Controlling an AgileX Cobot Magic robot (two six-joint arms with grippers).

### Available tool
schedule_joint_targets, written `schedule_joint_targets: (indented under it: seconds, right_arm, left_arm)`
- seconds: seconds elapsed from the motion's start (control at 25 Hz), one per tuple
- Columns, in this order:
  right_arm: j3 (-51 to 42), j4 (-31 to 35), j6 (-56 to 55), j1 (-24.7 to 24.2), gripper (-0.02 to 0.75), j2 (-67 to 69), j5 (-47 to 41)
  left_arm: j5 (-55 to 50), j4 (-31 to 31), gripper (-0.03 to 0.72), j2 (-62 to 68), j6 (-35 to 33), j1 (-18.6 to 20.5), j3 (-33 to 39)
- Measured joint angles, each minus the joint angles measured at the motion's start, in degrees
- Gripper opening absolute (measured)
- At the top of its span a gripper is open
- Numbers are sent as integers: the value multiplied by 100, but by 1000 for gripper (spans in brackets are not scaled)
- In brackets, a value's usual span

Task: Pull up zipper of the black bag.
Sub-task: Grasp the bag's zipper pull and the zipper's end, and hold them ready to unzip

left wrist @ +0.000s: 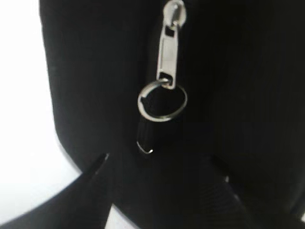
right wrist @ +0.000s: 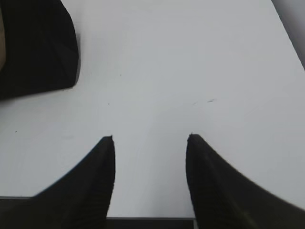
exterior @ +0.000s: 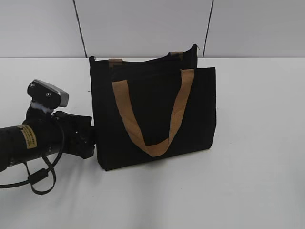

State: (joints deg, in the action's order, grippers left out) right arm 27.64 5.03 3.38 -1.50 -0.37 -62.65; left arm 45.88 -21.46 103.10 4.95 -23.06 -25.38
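Observation:
I should next hold the bag taut for zipping (left wrist: 167, 52), so I need to grab the black bag with my left gripper by its fabric tab at the zipper's end (left wrist: 145, 136).
The black bag (exterior: 152, 102) stands upright on the white table, a tan handle (exterior: 151, 145) hanging down its front. My left gripper (exterior: 90, 138) is pressed against the bag's lower left side edge. In the left wrist view the bag (left wrist: 86, 71) fills the frame, with the silver zipper pull (left wrist: 167, 52) and its ring (left wrist: 162, 101) close up. The black end of the zipper lies behind the ring. The left gripper (left wrist: 159, 160) is open, its fingers spread either side just below the ring. My right gripper (right wrist: 150, 137) is open and empty over bare table.
The white table (exterior: 257, 167) stretches to the right of the bag and in front of it. A corner of the bag (right wrist: 38, 43) shows at the top left of the right wrist view. A grey panelled wall (exterior: 143, 24) stands behind.

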Motion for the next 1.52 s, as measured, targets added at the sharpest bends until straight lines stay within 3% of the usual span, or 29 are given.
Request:
schedule_joint_targets:
  seconds: [0.24, 0.64, 0.76, 0.88, 0.96, 1.16, 1.52]
  right_arm:
    - [0, 0, 0, 0, 381, 0, 0]
    - [0, 0, 0, 0, 381, 0, 0]
    - [0, 0, 0, 0, 381, 0, 0]
    - [0, 0, 0, 0, 381, 0, 0]
    - [0, 0, 0, 0, 381, 0, 0]
    - [0, 0, 0, 0, 381, 0, 0]
    - [0, 0, 0, 0, 381, 0, 0]
  left_arm:
    - [45, -55, 420, 201, 35, 118, -208]
    - [519, -175, 302, 647, 39, 118, -335]
    - [567, -174, 202, 660, 39, 118, -335]
    - [602, -38, 55, 660, 39, 118, -335]
    - [638, 104, 11, 660, 39, 118, -335]
    - [468, 317, 3, 489, 39, 118, -335]
    - [-1023, 348, 3, -1426, 39, 118, -335]
